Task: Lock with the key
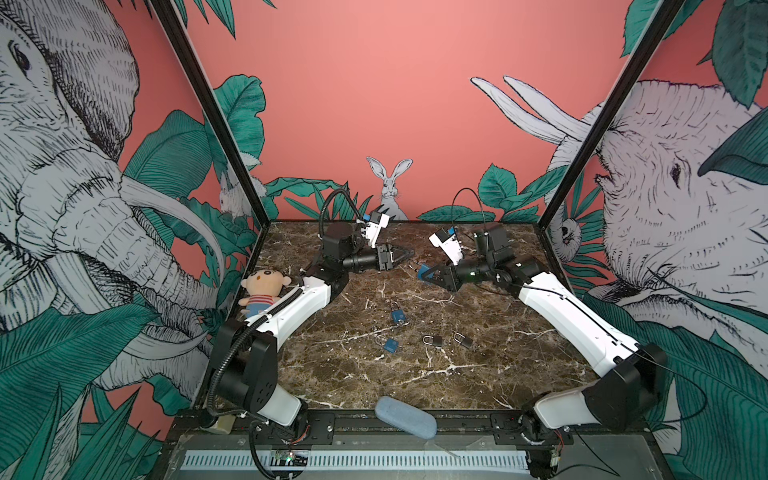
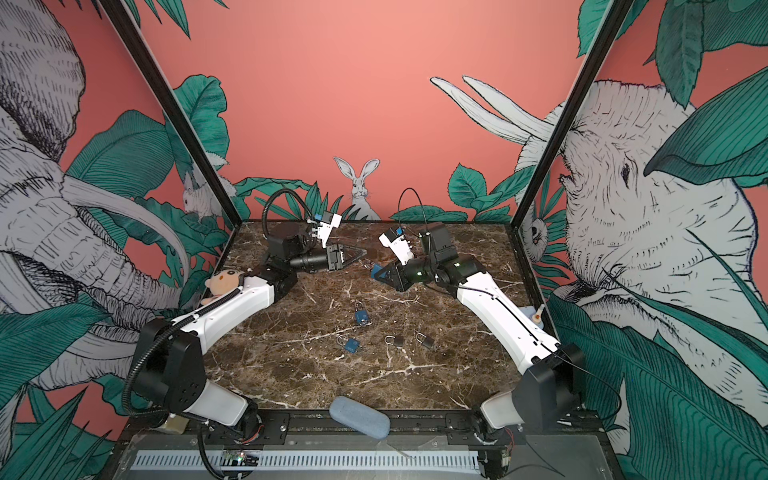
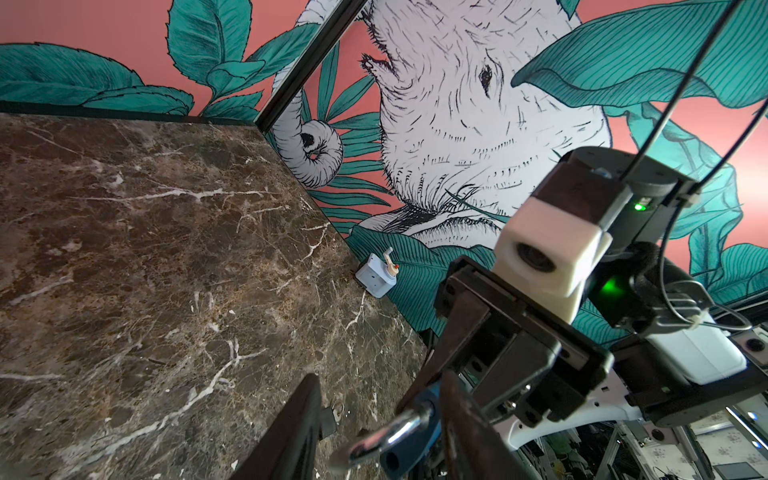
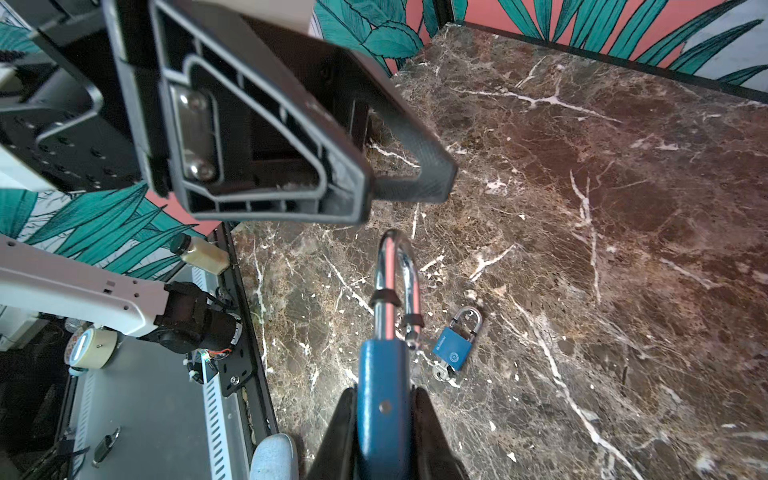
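Note:
My left gripper is going to grab the blue padlock by its steel shackle next. The padlock's body is already held by my right gripper, and the shackle sticks out free.
My right gripper is shut on the body of a blue padlock. The padlock's steel shackle points at my left gripper. In the left wrist view the shackle stands sprung open, and an empty hole shows in the blue body. The shackle lies between the parted fingers of the left gripper, which is open and grips nothing. A small key with a ring lies on the marble beside one loose blue padlock. Whether it touches that finger I cannot tell.
Two blue padlocks and two dark ones lie mid-table. A plush doll sits by the left wall, and a blue-grey case lies on the front edge. A small white device stands by the right wall.

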